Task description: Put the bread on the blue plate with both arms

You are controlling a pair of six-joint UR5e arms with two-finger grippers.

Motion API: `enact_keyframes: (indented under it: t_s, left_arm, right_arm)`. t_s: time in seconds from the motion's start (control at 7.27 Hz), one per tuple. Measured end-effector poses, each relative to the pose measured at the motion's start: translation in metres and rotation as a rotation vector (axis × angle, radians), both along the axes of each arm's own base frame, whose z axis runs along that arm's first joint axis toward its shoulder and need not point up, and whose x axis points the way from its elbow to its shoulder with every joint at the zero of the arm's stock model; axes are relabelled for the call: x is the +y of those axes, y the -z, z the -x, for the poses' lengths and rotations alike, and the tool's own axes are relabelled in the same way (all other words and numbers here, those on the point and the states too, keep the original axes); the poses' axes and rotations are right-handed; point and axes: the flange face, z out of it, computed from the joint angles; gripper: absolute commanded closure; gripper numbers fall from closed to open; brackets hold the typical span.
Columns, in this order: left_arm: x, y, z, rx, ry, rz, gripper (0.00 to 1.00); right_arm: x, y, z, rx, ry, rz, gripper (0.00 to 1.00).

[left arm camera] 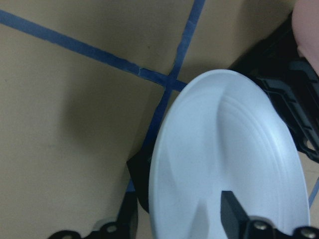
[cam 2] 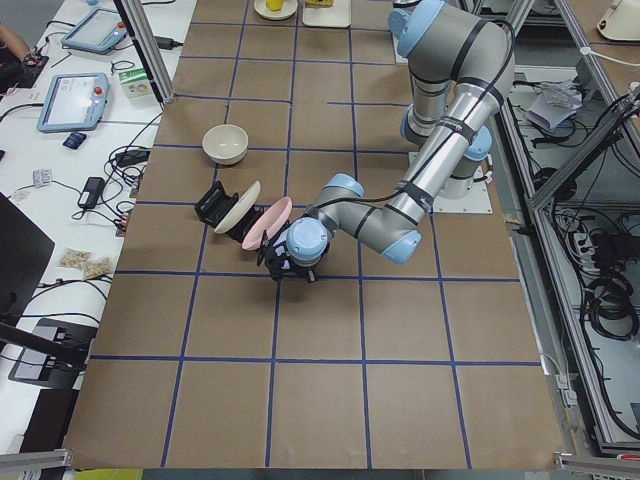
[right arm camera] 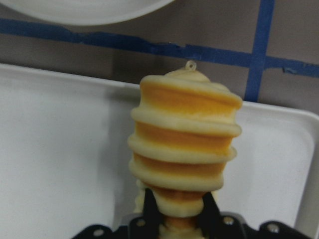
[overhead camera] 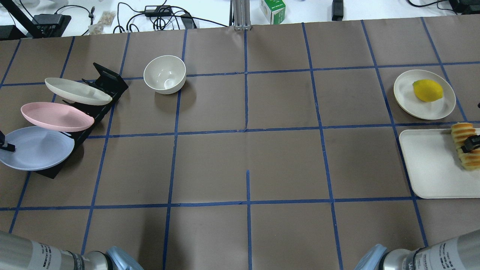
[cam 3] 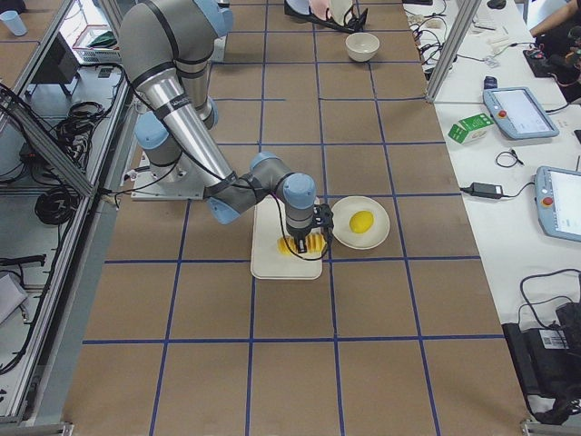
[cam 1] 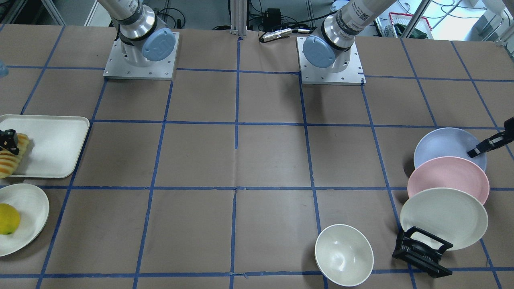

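The blue plate (cam 1: 441, 146) is far too wide for my fingers, so my left gripper should next pinch the plate's thin rim at its exposed edge (cam 1: 474, 151).
The bread (right arm camera: 184, 134), a ridged golden-orange loaf, lies at the edge of a cream tray (cam 1: 52, 140). It also shows in the overhead view (overhead camera: 463, 131). My right gripper (right arm camera: 179, 204) is shut on the bread near its middle; I cannot tell whether the loaf is off the tray. The blue plate (cam 1: 441, 146) leans in a black rack (cam 1: 421, 253), at the end nearest the robot. My left gripper (left arm camera: 179, 199) is closing with its jaws astride the plate's rim. One finger (left arm camera: 232, 214) lies over the plate's upper face. The other is mostly hidden below the rim.
A pink plate (cam 1: 447, 180) and a cream plate (cam 1: 443, 216) lean in the same rack behind the blue one. A white bowl (cam 1: 344, 255) stands beside the rack. A yellow lemon (cam 1: 8, 218) sits on a cream plate (cam 1: 28, 208) next to the tray.
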Motion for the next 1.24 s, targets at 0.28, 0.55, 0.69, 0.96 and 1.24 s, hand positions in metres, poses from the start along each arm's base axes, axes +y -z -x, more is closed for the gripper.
enact_keyframes:
  t_s: [0.28, 0.55, 0.69, 0.96, 1.24]
  left_arm:
    - [0.001, -0.015, -0.001, -0.047, 0.015, -0.014, 1.0]
    - [0.001, -0.035, -0.003, -0.084, 0.023, -0.024, 1.0]
    - [0.003, -0.046, -0.002, -0.099, 0.028, -0.033, 1.0]
    - [0.011, -0.074, 0.003, -0.131, 0.038, -0.055, 1.0]
    - [0.017, -0.112, 0.01, -0.141, 0.042, -0.07, 1.0]
  right_arm:
    - [-0.01, -0.038, -0.007, 0.045, 0.03, 0.034, 0.92]
    - [-0.017, -0.084, -0.05, 0.042, 0.023, 0.044, 0.92]
    - [-0.015, -0.108, -0.077, 0.03, 0.005, 0.038, 0.92]
    - [-0.008, -0.143, -0.119, 0.01, -0.022, 0.027, 0.92]
    - [-0.014, -0.167, -0.148, 0.013, -0.053, 0.04, 0.92]
